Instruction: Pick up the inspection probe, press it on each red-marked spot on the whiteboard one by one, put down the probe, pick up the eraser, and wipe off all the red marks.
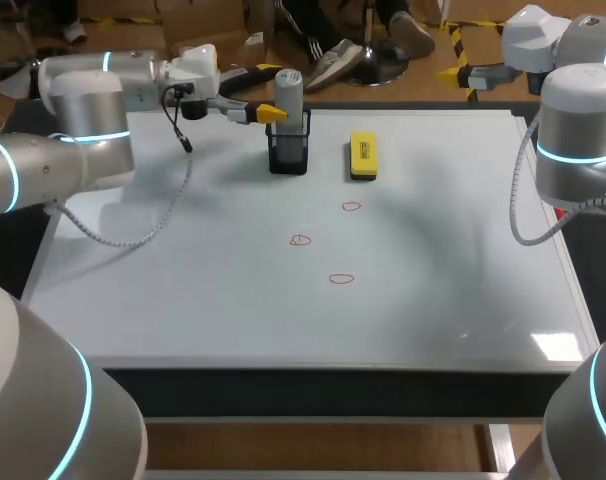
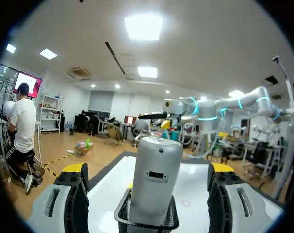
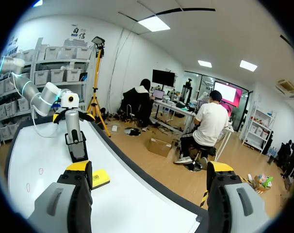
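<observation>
My left gripper grabs the probe by its grey upper body (image 1: 290, 92) (image 2: 156, 167) next, which leaves the probe's bottom end free to press the red-marked spots.
The grey cylindrical probe (image 1: 289, 94) stands upright in a black mesh holder (image 1: 288, 152) at the back of the whiteboard (image 1: 433, 260). My left gripper (image 1: 267, 113) is level with the probe, open. In the left wrist view the probe (image 2: 156, 177) stands between the fingers (image 2: 75, 191) with a gap on each side. The yellow eraser (image 1: 363, 156) lies just right of the holder. Three red marks (image 1: 351, 207) (image 1: 300, 240) (image 1: 341, 279) sit mid-board. My right gripper (image 3: 149, 170) hangs open and empty beyond the board's back right corner, with the eraser (image 3: 101, 178) and probe (image 3: 73, 125) ahead of it.
A black cable (image 1: 178, 125) hangs from my left wrist over the board's left part. The whiteboard has a dark frame (image 1: 333, 390) along its front edge. My right arm (image 1: 578, 150) stands over the right edge.
</observation>
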You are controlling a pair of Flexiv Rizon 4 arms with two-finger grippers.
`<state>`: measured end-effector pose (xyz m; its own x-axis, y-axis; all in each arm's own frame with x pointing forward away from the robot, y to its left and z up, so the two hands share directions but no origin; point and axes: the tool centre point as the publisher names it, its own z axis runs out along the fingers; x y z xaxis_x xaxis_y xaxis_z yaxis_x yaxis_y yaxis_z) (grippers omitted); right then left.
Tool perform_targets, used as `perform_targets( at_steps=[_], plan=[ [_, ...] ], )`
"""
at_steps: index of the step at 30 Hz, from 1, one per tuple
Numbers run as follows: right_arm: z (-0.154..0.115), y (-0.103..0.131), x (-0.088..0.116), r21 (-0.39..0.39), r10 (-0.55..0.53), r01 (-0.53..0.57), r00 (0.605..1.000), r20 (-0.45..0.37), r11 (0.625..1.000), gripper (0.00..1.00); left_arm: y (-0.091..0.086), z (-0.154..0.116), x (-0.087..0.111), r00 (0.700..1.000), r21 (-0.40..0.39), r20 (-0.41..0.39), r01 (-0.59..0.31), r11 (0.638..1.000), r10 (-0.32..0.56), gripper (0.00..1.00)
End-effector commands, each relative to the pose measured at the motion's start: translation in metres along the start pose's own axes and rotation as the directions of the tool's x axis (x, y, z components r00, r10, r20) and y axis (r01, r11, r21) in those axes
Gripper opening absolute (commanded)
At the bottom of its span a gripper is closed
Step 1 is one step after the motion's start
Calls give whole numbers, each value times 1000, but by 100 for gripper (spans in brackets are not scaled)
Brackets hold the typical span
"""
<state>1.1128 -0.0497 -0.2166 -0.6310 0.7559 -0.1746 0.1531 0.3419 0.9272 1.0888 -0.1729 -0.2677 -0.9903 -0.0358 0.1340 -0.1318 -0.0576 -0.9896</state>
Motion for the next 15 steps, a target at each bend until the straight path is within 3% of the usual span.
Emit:
perform_targets(
  at_steps=[1, 15],
  plan=[
    [0, 0, 0, 1, 0, 0, 1000, -1, 1000, 100, 6, 11, -6, 1000, -13, -17, -8, 1000, 8, 100],
    [0, 0, 0, 1, 0, 0, 1000, -1, 1000, 100, 4, 18, -2, 999, -50, -7, -35, 998, 35, 100]
  ],
)
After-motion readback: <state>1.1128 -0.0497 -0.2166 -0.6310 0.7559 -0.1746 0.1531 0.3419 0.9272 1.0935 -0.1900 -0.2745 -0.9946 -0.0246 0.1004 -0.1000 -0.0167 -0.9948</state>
